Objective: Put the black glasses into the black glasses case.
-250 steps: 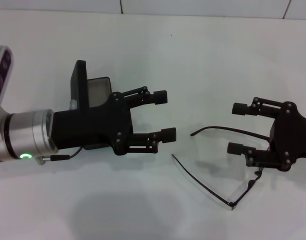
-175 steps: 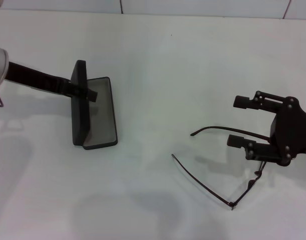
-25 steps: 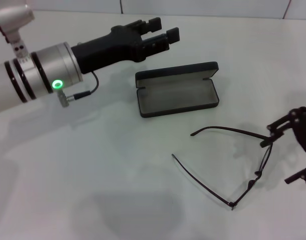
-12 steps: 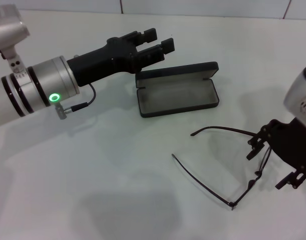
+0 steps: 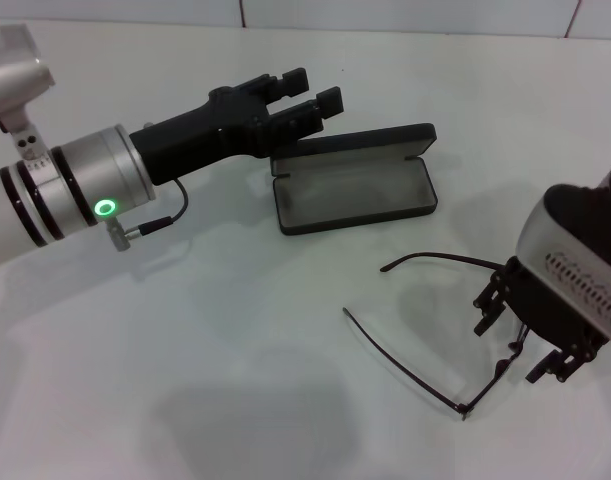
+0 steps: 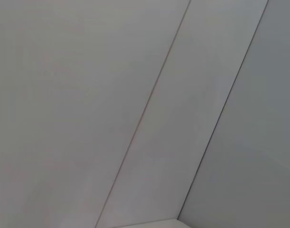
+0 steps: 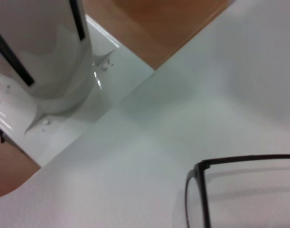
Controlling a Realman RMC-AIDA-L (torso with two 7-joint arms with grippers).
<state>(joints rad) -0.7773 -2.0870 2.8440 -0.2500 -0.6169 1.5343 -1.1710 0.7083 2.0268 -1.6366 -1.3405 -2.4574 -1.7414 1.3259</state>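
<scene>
The glasses' bridge would be caught if I closed now, as my fingers reach down on either side of it in the head view. My right gripper should close on the glasses' bridge [image 5: 515, 346] now.
The black glasses [image 5: 425, 378] lie unfolded on the white table at the front right, temple arms pointing left. Part of their rim also shows in the right wrist view [image 7: 196, 190]. My right gripper [image 5: 516, 335] is open and hangs just over the front of the glasses, one finger on each side of it. The black glasses case [image 5: 357, 192] lies open at the middle back, grey lining up, with nothing in it. My left gripper [image 5: 313, 88] is open and empty, hovering at the case's back left corner.
The white table [image 5: 235, 330] runs left and to the front. The right wrist view shows the table's edge, a white robot base [image 7: 45, 57] and wooden floor [image 7: 159, 23] beyond. The left wrist view shows only wall panels.
My right gripper has come down and now hangs over the front of the glasses. My left gripper has drawn back a little. The case has moved from the left to the middle back; the glasses have not moved.
</scene>
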